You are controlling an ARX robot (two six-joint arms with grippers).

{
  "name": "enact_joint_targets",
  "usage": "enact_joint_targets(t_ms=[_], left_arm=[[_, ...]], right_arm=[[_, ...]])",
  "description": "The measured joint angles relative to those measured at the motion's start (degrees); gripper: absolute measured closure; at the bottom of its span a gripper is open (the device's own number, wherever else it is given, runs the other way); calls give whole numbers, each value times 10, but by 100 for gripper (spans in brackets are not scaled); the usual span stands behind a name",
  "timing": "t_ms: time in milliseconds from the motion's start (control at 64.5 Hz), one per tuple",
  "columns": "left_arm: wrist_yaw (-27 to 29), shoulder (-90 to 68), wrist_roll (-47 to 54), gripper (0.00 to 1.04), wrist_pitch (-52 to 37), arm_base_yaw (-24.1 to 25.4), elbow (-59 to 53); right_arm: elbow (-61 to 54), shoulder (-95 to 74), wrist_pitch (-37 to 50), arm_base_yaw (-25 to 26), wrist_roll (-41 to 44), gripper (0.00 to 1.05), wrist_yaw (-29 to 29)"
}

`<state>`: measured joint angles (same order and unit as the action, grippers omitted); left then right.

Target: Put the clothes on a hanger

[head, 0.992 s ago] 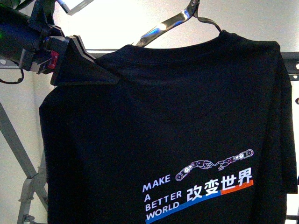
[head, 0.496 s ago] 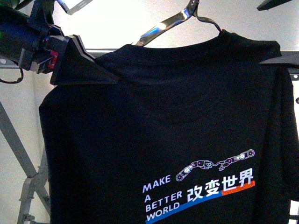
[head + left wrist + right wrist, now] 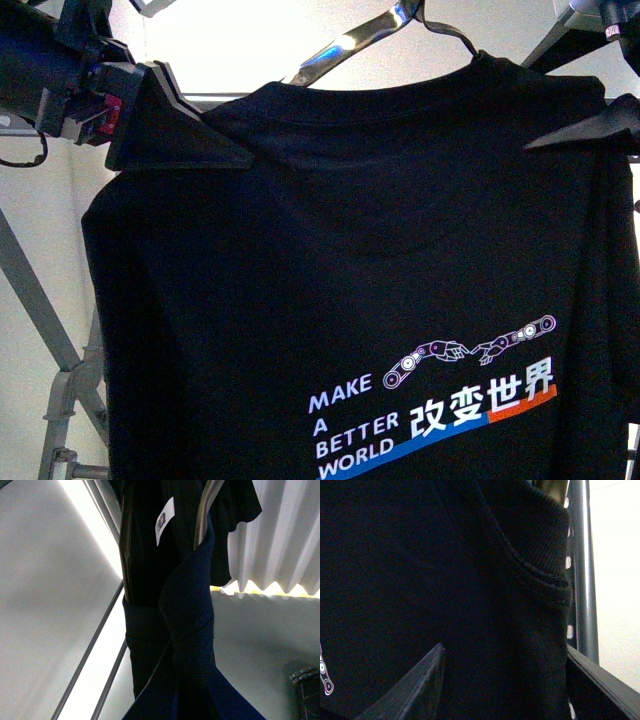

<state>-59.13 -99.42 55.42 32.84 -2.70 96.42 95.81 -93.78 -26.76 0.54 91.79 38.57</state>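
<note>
The black T-shirt needs to hang on the rail with its hanger (image 3: 350, 45), so the robot's right gripper should next grab the T-shirt by its loose shoulder fold (image 3: 570, 100).
The clothes (image 3: 350, 250), a black T-shirt with white print low down, hang on a thin shiny coat hanger (image 3: 350, 45) and fill the front view. My left gripper (image 3: 235, 155) is shut on the shirt's left shoulder. In the left wrist view it (image 3: 187, 645) pinches a bunched fold of dark fabric (image 3: 145, 575). My right gripper (image 3: 528, 105) is open at the right shoulder. In the right wrist view its fingers (image 3: 415, 685) stand either side of the shirt (image 3: 445, 580), with the gripper (image 3: 505, 680) open. The hanger's holed rail (image 3: 582, 570) runs just behind the shirt.
A slanted grey leg (image 3: 35, 300) of the rack shows at the left behind the shirt. The coat hanger's wire (image 3: 202, 515) and a white label (image 3: 164, 517) show in the left wrist view. A pleated curtain (image 3: 285, 535) hangs beyond.
My right gripper has come in from the right edge, and its fingers now reach around the shirt's right shoulder. The left gripper keeps its hold and has barely moved.
</note>
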Motion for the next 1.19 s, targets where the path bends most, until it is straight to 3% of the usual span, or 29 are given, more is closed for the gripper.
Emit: enact_joint_targets(t_ms=[357, 388, 899, 1194], left_arm=[[3, 0, 0, 100, 0, 0, -1], [-2, 0, 0, 95, 0, 0, -1], [-19, 10, -1, 6, -3, -1, -1], [-19, 11, -1, 7, -3, -1, -1]], right_arm=[[7, -1, -24, 6, 27, 92, -8], [7, -1, -24, 8, 28, 94, -6], [-68, 8, -12, 62, 66, 101, 13], [-111, 54, 27, 125, -2, 101, 8]])
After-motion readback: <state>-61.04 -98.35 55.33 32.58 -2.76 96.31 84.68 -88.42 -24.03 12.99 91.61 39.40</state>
